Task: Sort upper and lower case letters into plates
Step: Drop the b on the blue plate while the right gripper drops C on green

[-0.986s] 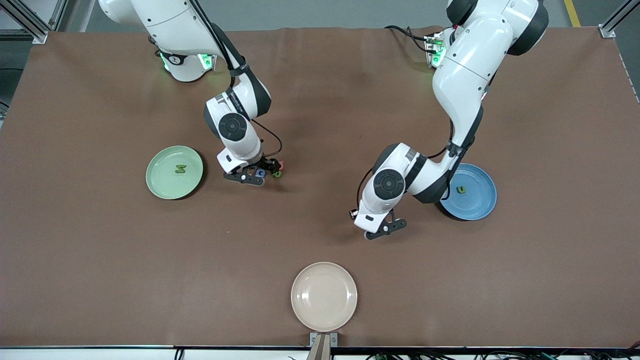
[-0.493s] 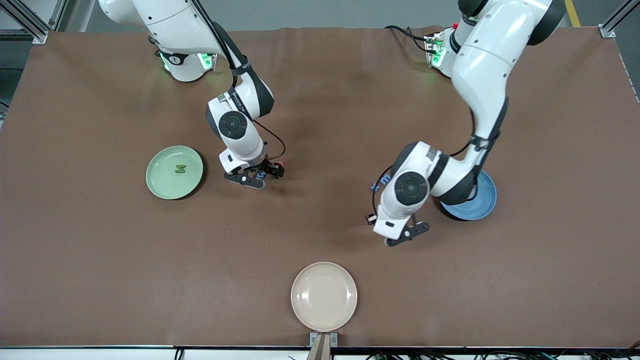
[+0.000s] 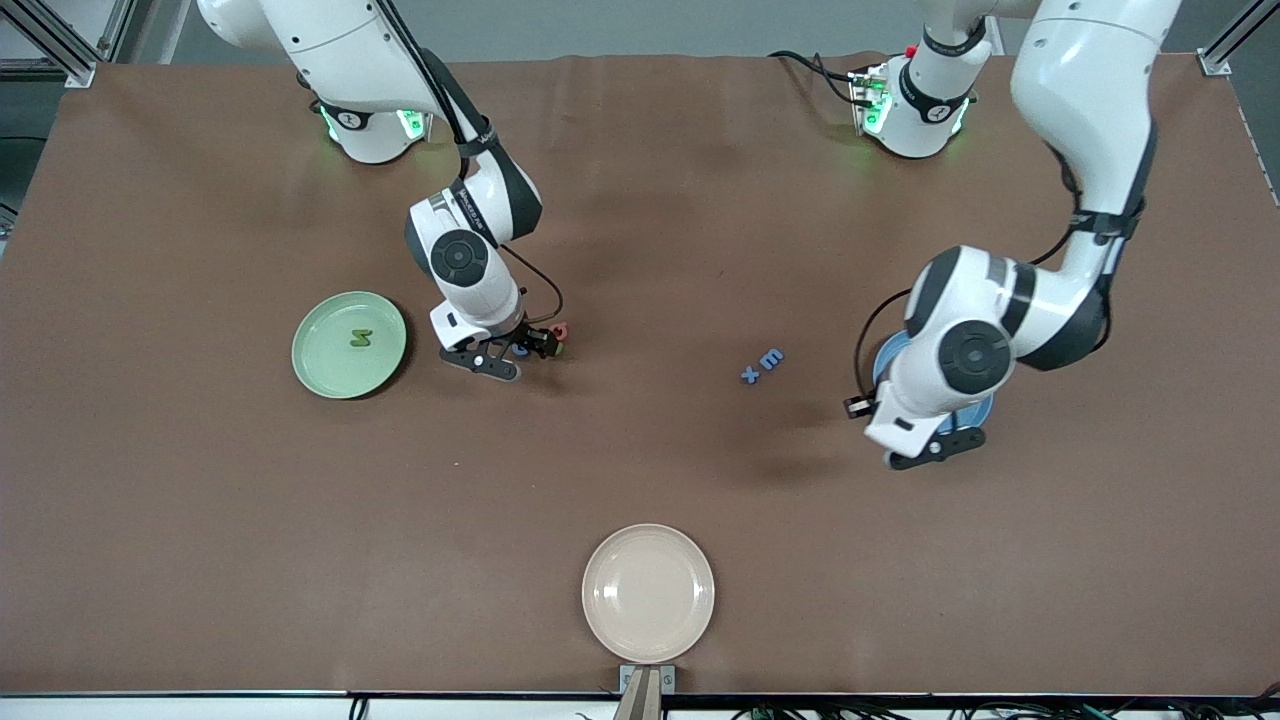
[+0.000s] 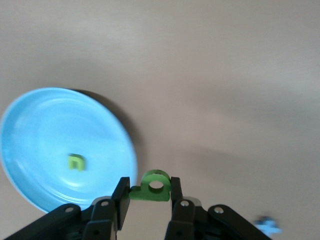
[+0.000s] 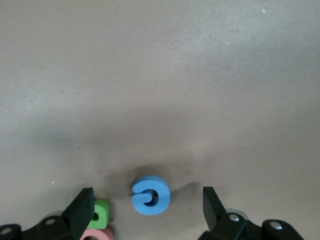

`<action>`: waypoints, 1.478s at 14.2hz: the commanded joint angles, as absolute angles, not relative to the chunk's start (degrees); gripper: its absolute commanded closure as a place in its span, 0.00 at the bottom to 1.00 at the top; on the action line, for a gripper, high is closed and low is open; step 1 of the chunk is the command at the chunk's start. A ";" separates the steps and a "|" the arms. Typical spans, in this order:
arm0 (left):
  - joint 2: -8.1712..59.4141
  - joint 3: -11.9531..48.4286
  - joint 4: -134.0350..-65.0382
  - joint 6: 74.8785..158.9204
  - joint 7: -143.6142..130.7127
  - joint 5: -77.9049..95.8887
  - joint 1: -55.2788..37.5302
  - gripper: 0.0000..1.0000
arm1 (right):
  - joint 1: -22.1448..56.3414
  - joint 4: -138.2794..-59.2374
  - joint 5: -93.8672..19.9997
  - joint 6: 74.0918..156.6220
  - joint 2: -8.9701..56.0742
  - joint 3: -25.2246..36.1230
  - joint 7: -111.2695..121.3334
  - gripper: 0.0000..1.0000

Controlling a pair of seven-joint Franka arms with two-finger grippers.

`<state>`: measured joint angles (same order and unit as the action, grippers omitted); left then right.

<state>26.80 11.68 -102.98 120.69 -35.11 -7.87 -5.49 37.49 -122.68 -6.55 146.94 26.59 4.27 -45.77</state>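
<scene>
The blue letter has curved outer sides, and my right gripper needs to grab it by them next, then sort it onto the mint green plate [image 3: 320, 362].
My left gripper [image 3: 935, 452] hangs over the rim of the blue plate [image 3: 984, 408], shut on a green letter [image 4: 155, 186]. In the left wrist view the blue plate [image 4: 50, 140] holds one green letter [image 4: 76, 162]. My right gripper [image 3: 515, 350] is low on the table beside the mint green plate [image 3: 320, 362], open, with a blue letter [image 5: 150, 194] lying between its fingers. A green letter [image 5: 100, 211] and a red-pink letter [image 5: 97, 234] lie by one finger. The green plate holds a green letter [image 3: 360, 339]. Two blue letters [image 3: 760, 366] lie mid-table.
A cream-beige plate [image 3: 648, 592] sits near the table edge closest to the front camera. The left arm's wrist covers most of the blue plate in the front view. Brown table surface stretches between the two arms.
The left arm swung toward its own end of the table with the green letter, reaching the blue plate and uncovering the two blue letters. The right gripper stayed low over its letters.
</scene>
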 commanded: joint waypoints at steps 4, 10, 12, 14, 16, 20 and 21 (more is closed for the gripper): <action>21.44 12.30 -119.25 134.72 -21.72 -12.38 4.47 0.82 | 37.09 -124.01 -4.83 147.92 26.54 4.48 -46.23 0.07; 22.67 12.22 -123.31 138.87 -17.32 -14.77 7.73 0.81 | 37.35 -124.89 -4.83 147.83 26.46 4.48 -46.50 0.67; 23.20 12.22 -123.22 138.87 -17.23 -14.85 7.73 0.78 | 37.35 -124.81 -4.92 147.66 26.28 4.48 -46.58 0.92; 23.20 12.22 -123.31 138.87 -17.23 -14.85 7.82 0.76 | 36.92 -124.81 -4.83 146.96 25.58 4.48 -46.41 1.00; 22.85 12.22 -123.14 138.26 -17.14 -14.85 7.82 0.52 | 35.78 -124.72 -4.83 144.25 23.57 4.83 -44.92 1.00; 21.71 13.26 -119.81 134.58 -17.75 -14.85 7.12 0.00 | 27.62 -125.33 -4.66 134.06 15.14 5.01 -31.85 1.00; 21.80 14.84 -118.32 132.56 -18.19 -14.77 7.29 0.00 | 25.68 -125.59 -4.66 132.21 13.20 5.10 -28.77 1.00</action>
